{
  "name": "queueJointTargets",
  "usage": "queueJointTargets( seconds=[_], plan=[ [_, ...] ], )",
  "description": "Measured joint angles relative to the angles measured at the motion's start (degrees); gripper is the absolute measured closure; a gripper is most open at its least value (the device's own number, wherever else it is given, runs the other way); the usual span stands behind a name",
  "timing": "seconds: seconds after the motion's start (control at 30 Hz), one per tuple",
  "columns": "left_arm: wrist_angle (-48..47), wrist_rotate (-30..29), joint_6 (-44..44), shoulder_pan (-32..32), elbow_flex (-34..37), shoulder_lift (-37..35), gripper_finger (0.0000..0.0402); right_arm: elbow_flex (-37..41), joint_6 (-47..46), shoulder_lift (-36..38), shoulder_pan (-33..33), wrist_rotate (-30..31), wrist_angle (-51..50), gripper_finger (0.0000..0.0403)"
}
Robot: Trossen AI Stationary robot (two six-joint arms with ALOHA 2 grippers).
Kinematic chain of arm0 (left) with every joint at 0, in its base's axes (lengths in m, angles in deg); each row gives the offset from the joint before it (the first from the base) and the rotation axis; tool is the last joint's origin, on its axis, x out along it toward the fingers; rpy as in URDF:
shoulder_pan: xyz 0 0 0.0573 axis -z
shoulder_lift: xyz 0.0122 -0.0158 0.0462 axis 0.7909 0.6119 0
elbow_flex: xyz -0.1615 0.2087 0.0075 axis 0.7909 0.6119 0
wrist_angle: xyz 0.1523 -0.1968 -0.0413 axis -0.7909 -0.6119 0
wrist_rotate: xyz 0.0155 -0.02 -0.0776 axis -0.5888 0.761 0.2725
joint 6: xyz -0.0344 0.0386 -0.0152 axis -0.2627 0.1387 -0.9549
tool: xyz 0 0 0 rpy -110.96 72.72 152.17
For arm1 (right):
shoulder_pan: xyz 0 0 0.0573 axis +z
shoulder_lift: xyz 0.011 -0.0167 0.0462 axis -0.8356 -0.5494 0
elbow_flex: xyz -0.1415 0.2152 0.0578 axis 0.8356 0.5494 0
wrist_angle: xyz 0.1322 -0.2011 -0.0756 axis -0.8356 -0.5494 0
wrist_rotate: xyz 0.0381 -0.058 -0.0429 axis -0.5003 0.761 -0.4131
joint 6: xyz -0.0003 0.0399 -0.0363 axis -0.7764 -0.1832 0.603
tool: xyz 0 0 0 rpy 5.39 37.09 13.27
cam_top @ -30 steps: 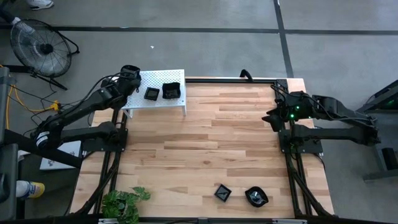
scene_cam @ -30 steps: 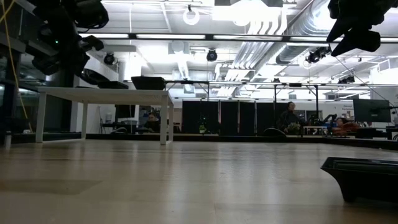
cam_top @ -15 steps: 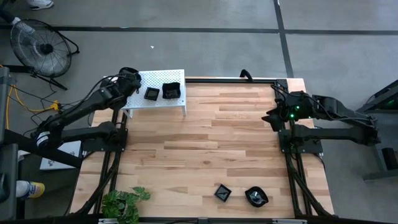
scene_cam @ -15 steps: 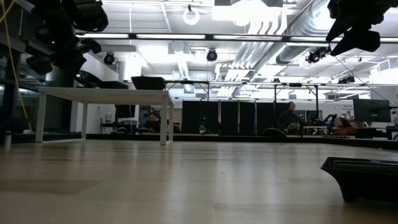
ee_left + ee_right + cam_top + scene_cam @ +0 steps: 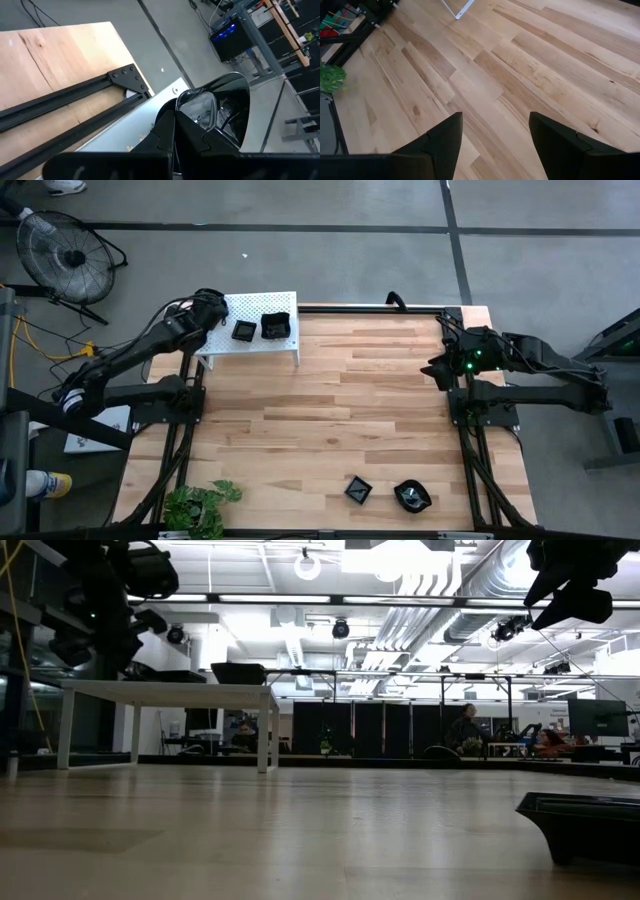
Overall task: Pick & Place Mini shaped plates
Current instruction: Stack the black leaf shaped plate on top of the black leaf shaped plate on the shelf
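My left gripper releases the plate now, since the glossy black plate's lower side reaches down to the other black plate on the white perforated shelf beside my fingers.
My left gripper (image 5: 212, 304) hovers over the left end of the white perforated shelf (image 5: 262, 305) and is shut on a glossy black mini plate (image 5: 220, 102). Two more black plates (image 5: 244, 330) (image 5: 275, 326) rest flat on the shelf top. Another two plates (image 5: 358, 489) (image 5: 412, 496) lie on the wooden table near its front edge. My right gripper (image 5: 437, 368) waits open above the table's right side with nothing between its fingers (image 5: 445, 142). My left gripper pinches the plate's rim (image 5: 186, 102) between its two fingers. The fingers slant downward. The plate sticks out beyond the fingertips, its lower side reaching down to another black plate on the shelf (image 5: 145, 117). The fingers themselves hide the exact spot of contact.
A floor fan (image 5: 60, 255) stands beyond the table's far left corner. A green plant (image 5: 200, 508) sits at the near left corner. Black frame rails run along both table sides. The wide middle of the table (image 5: 340, 410) is bare wood.
My left gripper has turned slightly above the shelf's left end, the plate staying in its hold.
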Motion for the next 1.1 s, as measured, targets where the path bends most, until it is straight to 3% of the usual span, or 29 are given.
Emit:
queueJointTargets(
  seconds=[1.1],
  plan=[
    [0.94, 4.45, 3.74, 0.0, 0.0, 0.24, 0.0375, 0.0, 1.43, 0.0, 0.0, -0.06, -0.06, 0.0178]
  ],
)
